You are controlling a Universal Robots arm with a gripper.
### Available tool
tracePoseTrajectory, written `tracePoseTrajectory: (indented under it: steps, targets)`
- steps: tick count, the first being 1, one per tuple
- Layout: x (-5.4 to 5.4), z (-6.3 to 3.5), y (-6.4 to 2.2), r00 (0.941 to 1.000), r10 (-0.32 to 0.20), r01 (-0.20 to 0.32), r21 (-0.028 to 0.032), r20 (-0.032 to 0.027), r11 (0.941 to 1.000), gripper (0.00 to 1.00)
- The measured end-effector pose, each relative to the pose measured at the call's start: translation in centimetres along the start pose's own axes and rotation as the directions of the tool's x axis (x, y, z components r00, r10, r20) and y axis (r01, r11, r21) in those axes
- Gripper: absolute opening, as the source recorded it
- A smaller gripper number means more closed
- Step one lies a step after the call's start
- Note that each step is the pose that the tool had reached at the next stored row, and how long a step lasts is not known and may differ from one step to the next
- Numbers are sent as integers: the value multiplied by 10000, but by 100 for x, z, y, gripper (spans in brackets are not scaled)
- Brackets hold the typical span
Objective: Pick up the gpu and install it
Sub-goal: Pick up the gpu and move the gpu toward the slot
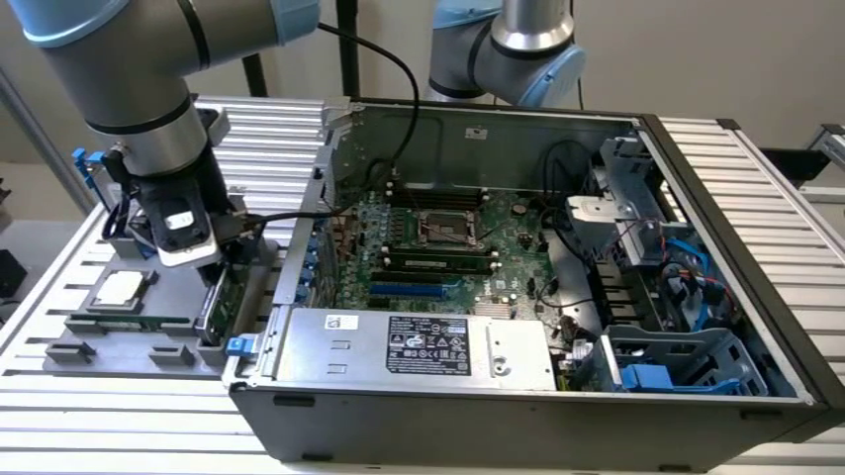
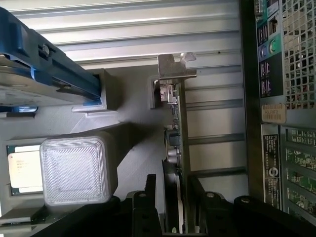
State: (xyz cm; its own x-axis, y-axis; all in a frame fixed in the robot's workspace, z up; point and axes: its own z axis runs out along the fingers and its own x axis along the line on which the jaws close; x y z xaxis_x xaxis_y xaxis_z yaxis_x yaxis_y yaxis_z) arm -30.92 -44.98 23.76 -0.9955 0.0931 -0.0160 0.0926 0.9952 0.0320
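Note:
The slot of the grey tray holds the GPU's lower edge, so the gripper should next grab the GPU by its exposed top edge [image 2: 179,210], across the thin card, to pick it up.
The gpu [image 1: 222,300] stands on its long edge in a slot of the grey fixture tray [image 1: 79,351], just outside the open computer case's side wall. In the wrist view the gpu [image 2: 176,123] runs edge-on, green board with a metal bracket at its far end. My gripper [image 1: 216,259] is lowered over the card's top edge. In the wrist view my gripper [image 2: 173,181] is open, one black finger on each side of the card with narrow gaps showing. The card still rests in the tray.
The open computer case [image 1: 528,401] lies at the exterior view's right, its motherboard [image 1: 449,233] and blue slot [image 1: 416,290] exposed. The tray also holds a processor [image 1: 119,288], a memory stick [image 1: 126,323] and a blue-railed hard drive [image 2: 44,74]. A second arm [image 1: 516,45] stands behind the case.

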Motion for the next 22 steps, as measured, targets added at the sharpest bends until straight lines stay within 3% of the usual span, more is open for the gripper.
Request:
tracePoseTrajectory:
  steps: [6,7,22]
  targets:
    - [1,1,5,10000,0,0,1,-1,10000,100]
    - [1,1,5,10000,0,0,1,-1,10000,0]
    - [1,1,5,10000,-70,70,-1,-2,10000,0]
